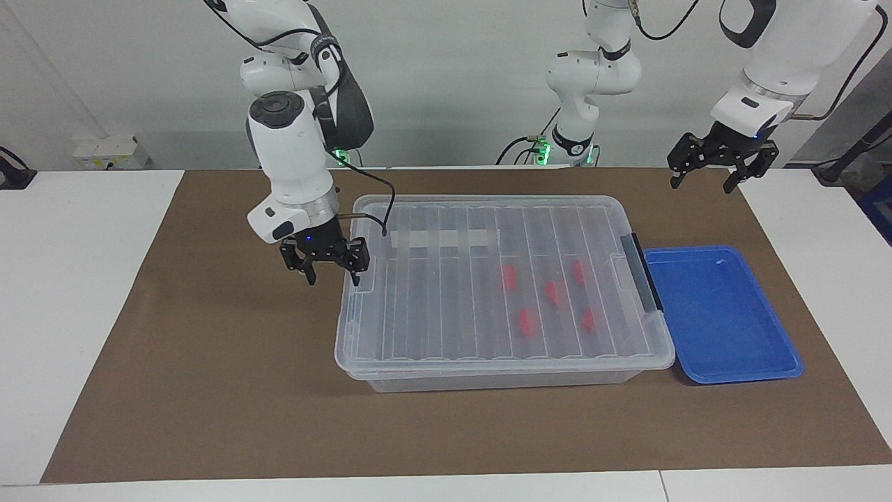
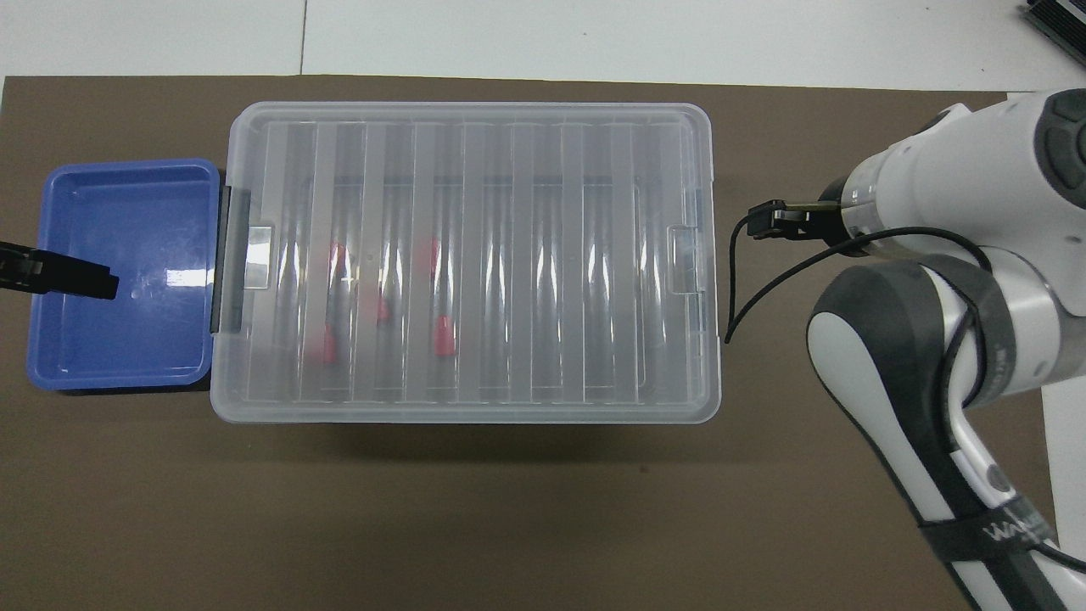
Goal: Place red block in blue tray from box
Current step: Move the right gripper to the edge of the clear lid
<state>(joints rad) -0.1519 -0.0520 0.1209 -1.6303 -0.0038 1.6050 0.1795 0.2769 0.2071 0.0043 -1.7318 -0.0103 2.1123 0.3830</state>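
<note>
The lid's ribbed top is far wider than the fingers, so my right gripper will next grab the lid by its end edge [image 2: 709, 232] opposite the black handle bar.
The box [image 1: 446, 328] is a large clear bin with its ribbed lid on, also in the overhead view [image 2: 509, 136]. Several red blocks [image 1: 552, 293] lie inside, seen through the lid, toward the left arm's end [image 2: 441, 339]. The blue tray [image 1: 721, 314] sits empty beside the box's black handle bar [image 1: 641, 272]; it also shows in the overhead view [image 2: 127, 339]. My right gripper [image 1: 333, 277] is open and empty at lid height, by the box's end toward the right arm. My left gripper [image 1: 702, 185] is open and empty, raised; one of its fingers [image 2: 81, 280] shows over the tray.
A brown mat [image 1: 209, 390] covers the middle of the white table [image 1: 70, 279]. A whitish reflection lies on the lid. A black cable [image 2: 747, 280] hangs from the right wrist by the box's end. A white socket strip [image 1: 104, 153] sits at the table's edge nearest the robots.
</note>
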